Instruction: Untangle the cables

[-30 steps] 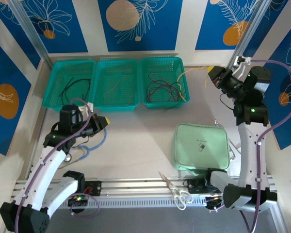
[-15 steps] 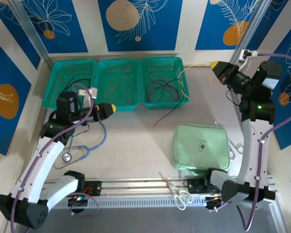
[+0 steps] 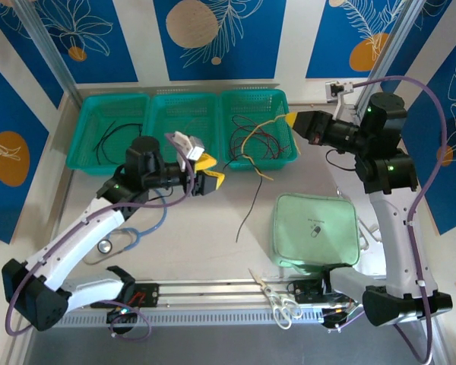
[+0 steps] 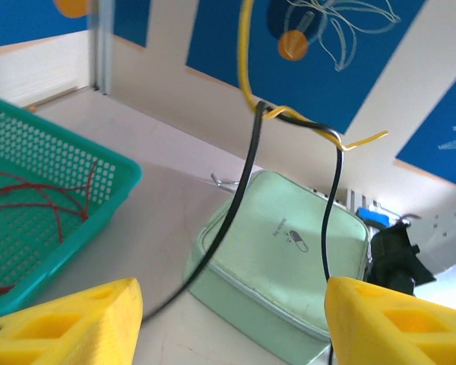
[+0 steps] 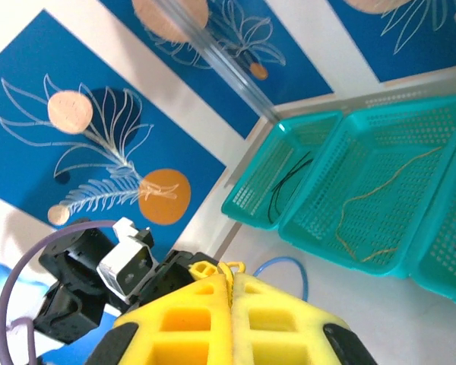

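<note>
Next, my left gripper grabs the black cable on a dangling strand (image 4: 232,212), clear of its crossing with the yellow cable, to untangle them.
My right gripper (image 3: 292,119) hangs over the right basket (image 3: 286,99), shut on a yellow cable (image 3: 244,143) that shows pinched between its pads (image 5: 231,283). From that yellow cable (image 4: 247,53) a black cable (image 4: 247,175) dangles, its tail trailing on the table (image 3: 252,205). Red cables (image 3: 260,141) lie in the right basket (image 4: 106,163). The left gripper (image 3: 210,172) stands open just left of the hanging cables, with nothing between its fingers (image 4: 68,327). A black cable (image 3: 114,137) rests in the left basket and a tan one (image 3: 184,131) in the middle basket.
A pale green zip pouch (image 3: 317,228) lies on the right of the table, to the right of the dangling cables (image 4: 289,251). A light-blue stethoscope (image 3: 140,228) sits beneath the left arm. Scissors (image 3: 277,303) lie by the front rail.
The left gripper opened and swung right to the hanging cables. The right gripper carried the yellow cable left over the right basket, dragging the black cable out onto the table.
</note>
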Controlling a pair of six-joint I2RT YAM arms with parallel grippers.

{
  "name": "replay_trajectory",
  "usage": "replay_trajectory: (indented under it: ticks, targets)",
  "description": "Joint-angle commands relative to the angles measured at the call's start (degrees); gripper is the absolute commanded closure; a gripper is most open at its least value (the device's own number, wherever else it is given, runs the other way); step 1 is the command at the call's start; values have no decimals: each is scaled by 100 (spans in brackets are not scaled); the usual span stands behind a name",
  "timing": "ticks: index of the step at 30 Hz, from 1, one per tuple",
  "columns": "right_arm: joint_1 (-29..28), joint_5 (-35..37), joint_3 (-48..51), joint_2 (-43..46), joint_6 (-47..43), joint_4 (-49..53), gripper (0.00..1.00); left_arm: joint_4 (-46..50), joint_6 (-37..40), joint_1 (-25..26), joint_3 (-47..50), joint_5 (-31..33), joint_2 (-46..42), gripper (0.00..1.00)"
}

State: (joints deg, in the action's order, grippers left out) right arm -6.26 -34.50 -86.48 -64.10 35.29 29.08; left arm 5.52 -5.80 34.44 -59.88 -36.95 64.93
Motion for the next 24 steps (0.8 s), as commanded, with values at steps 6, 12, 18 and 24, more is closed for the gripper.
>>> replay_trajectory:
  ticks: [6,12,18,24]
  targets:
    - [-400,66,-130,101,-203,151,100,-175,721,391,-592,-64,498,39]
    - [-420,121,-156,117,-206,133,100,-312,467,485,-595,-65,662,80]
    - [-281,481,-238,194,-216,63,100,340,468,485,-718,262,614,100]
    - [491,743,-237,292,-22,-163,100,992,602,454,-543,891,172,100]
